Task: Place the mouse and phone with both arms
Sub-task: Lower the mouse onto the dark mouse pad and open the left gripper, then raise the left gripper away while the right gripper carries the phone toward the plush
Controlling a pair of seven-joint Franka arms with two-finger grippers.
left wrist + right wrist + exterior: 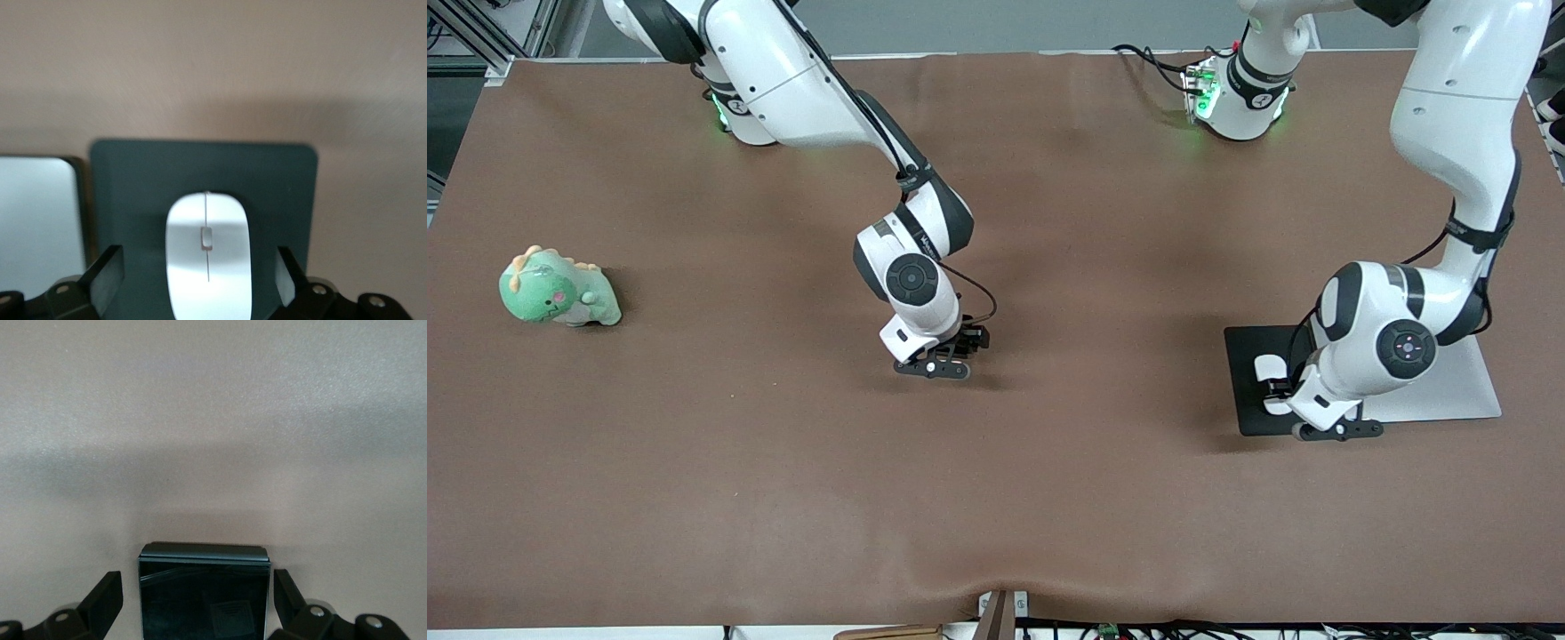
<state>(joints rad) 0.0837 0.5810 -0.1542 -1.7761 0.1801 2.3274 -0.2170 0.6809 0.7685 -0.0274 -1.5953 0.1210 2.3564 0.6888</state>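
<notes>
My right fingers are on both sides of the black phone (203, 597) in the right wrist view, so they should close now.
The white mouse (208, 257) lies on a dark grey pad (200, 167) toward the left arm's end of the table. My left gripper (199, 275) is low over it, open, one finger on each side with a gap to the mouse. In the front view the mouse (1267, 367) shows partly beside the left gripper (1288, 391). The black phone (203, 597) lies flat on the brown table under my right gripper (198, 599), which is open and straddles it without touching. In the front view the right gripper (965, 345) is low at mid-table and hides the phone.
A closed silver laptop (1449, 382) lies against the dark pad (1247, 391), partly under the left arm. A green toy dinosaur (559, 289) stands toward the right arm's end of the table. The brown table cover (996, 498) spans the rest.
</notes>
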